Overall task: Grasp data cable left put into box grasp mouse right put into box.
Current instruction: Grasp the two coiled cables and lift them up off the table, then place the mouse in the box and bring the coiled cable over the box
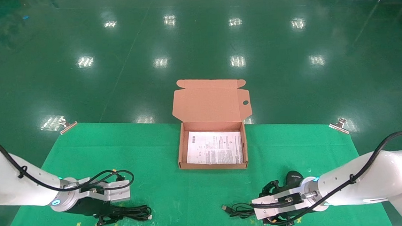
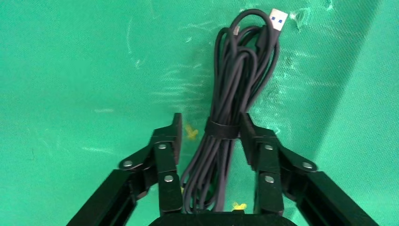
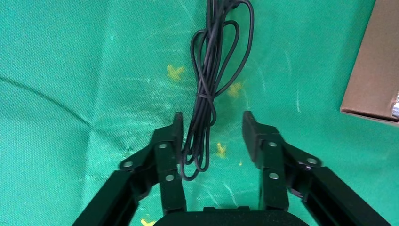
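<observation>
My left gripper grabs the data cable by the tied middle next, since slack loops stretch out past its tie.
The data cable, a dark coiled bundle tied at the middle, lies on the green cloth at the front left. My left gripper is low over it and open. In the left wrist view the fingers straddle the bundle at its tie; one finger touches the tie, the other stands apart from it. The black mouse lies at the front right, behind my right gripper. That gripper is open over the mouse's thin cord, which lies close to one finger. The mouse is out of the right wrist view.
The brown cardboard box stands open in the middle of the cloth, lid hinged back, with a white printed sheet inside. Its corner shows in the right wrist view. The cord's USB plug lies left of my right gripper. Metal clips hold the cloth's far corners.
</observation>
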Available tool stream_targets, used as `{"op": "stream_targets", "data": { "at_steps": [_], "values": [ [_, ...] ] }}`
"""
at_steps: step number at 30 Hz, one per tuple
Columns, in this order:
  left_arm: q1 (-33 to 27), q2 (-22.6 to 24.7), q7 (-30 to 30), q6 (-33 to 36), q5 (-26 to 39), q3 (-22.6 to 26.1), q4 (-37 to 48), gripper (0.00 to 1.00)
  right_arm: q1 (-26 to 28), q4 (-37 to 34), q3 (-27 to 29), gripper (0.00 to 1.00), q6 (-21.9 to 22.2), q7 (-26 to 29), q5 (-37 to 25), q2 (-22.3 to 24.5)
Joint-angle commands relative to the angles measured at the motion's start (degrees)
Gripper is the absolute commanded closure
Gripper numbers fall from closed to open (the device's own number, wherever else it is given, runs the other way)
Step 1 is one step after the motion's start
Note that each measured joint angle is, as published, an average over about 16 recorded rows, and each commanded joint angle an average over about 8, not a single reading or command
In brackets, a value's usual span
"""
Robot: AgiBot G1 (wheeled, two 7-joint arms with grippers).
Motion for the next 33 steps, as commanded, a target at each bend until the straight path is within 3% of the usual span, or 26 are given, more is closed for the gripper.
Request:
{"op": "stream_targets", "data": {
  "at_steps": [1, 22, 33],
  "values": [
    [0.0, 0.0, 0.0, 0.0, 0.0, 0.0, 0.0, 1.00, 0.0, 0.0, 0.0, 1.00, 0.0, 0.0, 0.0, 0.0],
    [-0.3, -0.7, 0.3, 0.4, -0.4, -0.2, -0.5, 1.00, 0.2, 0.3, 0.4, 1.00, -0.3, 0.6, 0.5, 0.7],
    [-3.2, -6.7, 1.1, 2.5, -2.7, -2.5, -11.1, 1.00, 3.1, 10.9, 5.3, 1.00, -1.1, 9.6, 2.2, 10.5]
  ]
}}
